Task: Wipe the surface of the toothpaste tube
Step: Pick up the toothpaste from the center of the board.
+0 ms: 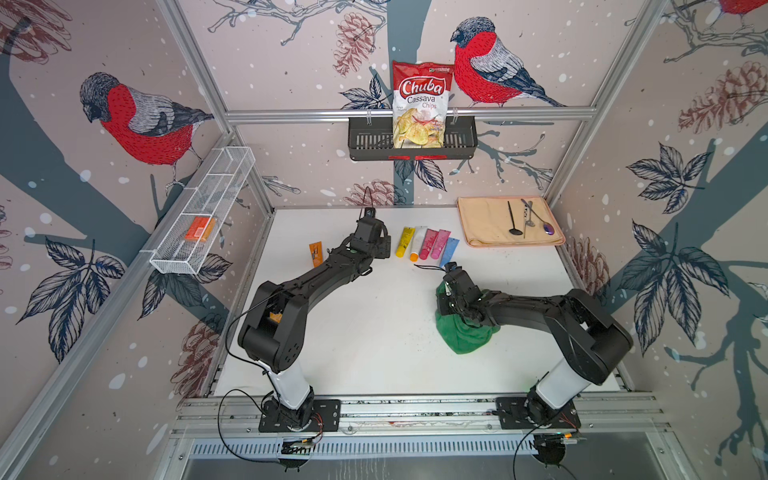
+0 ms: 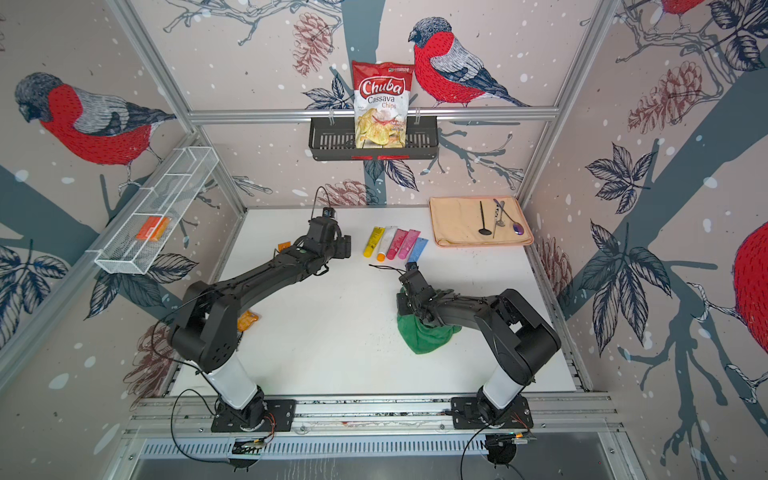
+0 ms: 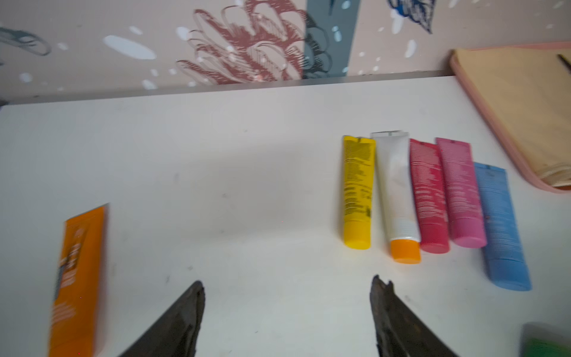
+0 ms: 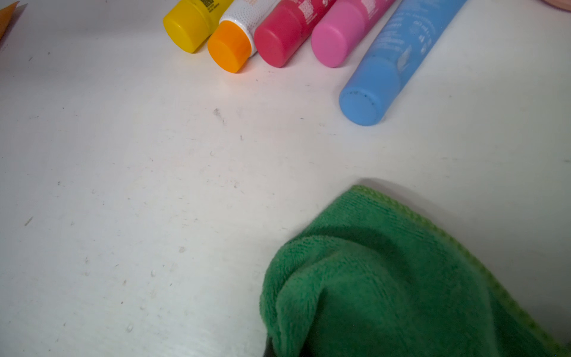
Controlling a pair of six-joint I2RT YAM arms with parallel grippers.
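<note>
My left gripper goes to the orange tube next and grabs its near end by the side edges. Its printed surface stays free to wipe.
Five tubes lie side by side at the back of the white table: yellow (image 1: 405, 242), white with an orange cap (image 1: 417, 244), red (image 1: 428, 244), pink (image 1: 439, 244) and blue (image 1: 449, 252). An orange tube (image 1: 316, 253) lies apart, left of them. Which one is the toothpaste tube I cannot tell. My left gripper (image 3: 286, 280) stands open over bare table between the orange tube (image 3: 78, 278) and the row, holding nothing. My right gripper (image 1: 445, 299) is shut on a bunched green cloth (image 1: 465, 332), a little in front of the blue tube (image 4: 386, 71); the cloth (image 4: 386, 278) hides its fingers.
A beige mat (image 1: 482, 224) with dark utensils lies at the back right. A black basket (image 1: 365, 141) with a chips bag hangs on the back wall. A white wire shelf (image 1: 208, 199) on the left wall holds an orange box. A small orange thing (image 2: 248, 320) lies under the left arm.
</note>
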